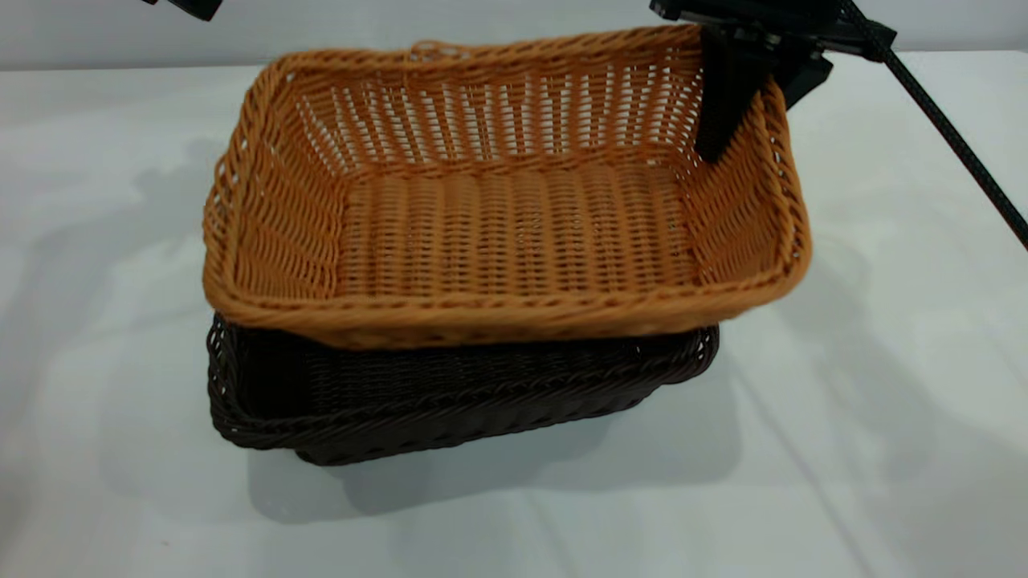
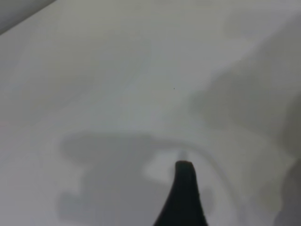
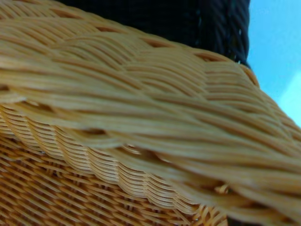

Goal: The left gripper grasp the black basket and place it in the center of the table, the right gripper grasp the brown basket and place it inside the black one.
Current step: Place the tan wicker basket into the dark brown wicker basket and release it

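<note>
I will keep holding the brown basket with my right gripper and should lower it about 6 cm first, before letting go. Its lower edge hangs tilted above the black basket's near rim, so it would drop crooked if I let go now.
The brown basket (image 1: 514, 233) hangs tilted over the black basket (image 1: 450, 393), which rests on the table (image 1: 883, 417) near its middle. The brown one covers most of the black one; only the black basket's near side and rim show. I cannot tell whether they touch. My right gripper (image 1: 763, 92) is shut on the brown basket's far right rim, one finger inside the wall and one outside. The right wrist view is filled by that braided rim (image 3: 155, 99), with the black basket (image 3: 188, 19) beyond it. My left gripper (image 1: 191, 6) is up at the far left, open and empty; one finger (image 2: 183, 193) shows over bare table.
The right arm's black cable (image 1: 956, 136) runs down past the basket's right side. Bare tabletop (image 2: 117, 70) lies on all sides of the baskets, with wide room at the left, right and front.
</note>
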### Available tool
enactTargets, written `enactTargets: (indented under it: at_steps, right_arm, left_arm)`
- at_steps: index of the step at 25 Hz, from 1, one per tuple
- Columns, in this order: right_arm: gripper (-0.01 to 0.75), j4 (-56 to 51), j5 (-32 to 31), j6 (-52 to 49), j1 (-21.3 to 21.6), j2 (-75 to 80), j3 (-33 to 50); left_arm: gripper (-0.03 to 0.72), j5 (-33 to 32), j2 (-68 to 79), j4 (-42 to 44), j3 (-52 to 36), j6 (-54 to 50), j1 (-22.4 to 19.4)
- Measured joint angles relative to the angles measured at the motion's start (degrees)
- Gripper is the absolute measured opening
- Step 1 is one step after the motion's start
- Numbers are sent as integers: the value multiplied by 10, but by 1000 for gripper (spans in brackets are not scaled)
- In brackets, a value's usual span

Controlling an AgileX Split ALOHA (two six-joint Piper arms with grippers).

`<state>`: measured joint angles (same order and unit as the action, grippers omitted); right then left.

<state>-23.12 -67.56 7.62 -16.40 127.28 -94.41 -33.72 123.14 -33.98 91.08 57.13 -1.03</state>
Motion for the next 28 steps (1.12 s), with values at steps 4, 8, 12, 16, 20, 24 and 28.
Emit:
enactTargets:
  at_steps: [4,8,12,16,20,24,28]
  right_arm:
    - [91,9,1,-1,-23,0,-23]
    - [91,16,-5,-5,-52,0,-26]
    - [91,26,1,-11,-63,0,-26]
    - [91,28,26,-12,-64,8,-27]
    - [91,33,32,-14,-64,31,-27]
    - [91,43,40,-14,-64,49,-28]
    - [91,58,47,-30,-64,57,-30]
  left_arm:
    - [558,0,0,0,0,0,0]
    - [558,-2,0,0,0,0,0]
    - [558,-13,0,-1,0,0,0]
    - [558,-26,0,-1,0,0,0]
    - [558,-35,0,-1,0,0,0]
    - [558,-36,0,-1,0,0,0]
    - [558,-36,0,1,0,0,0]
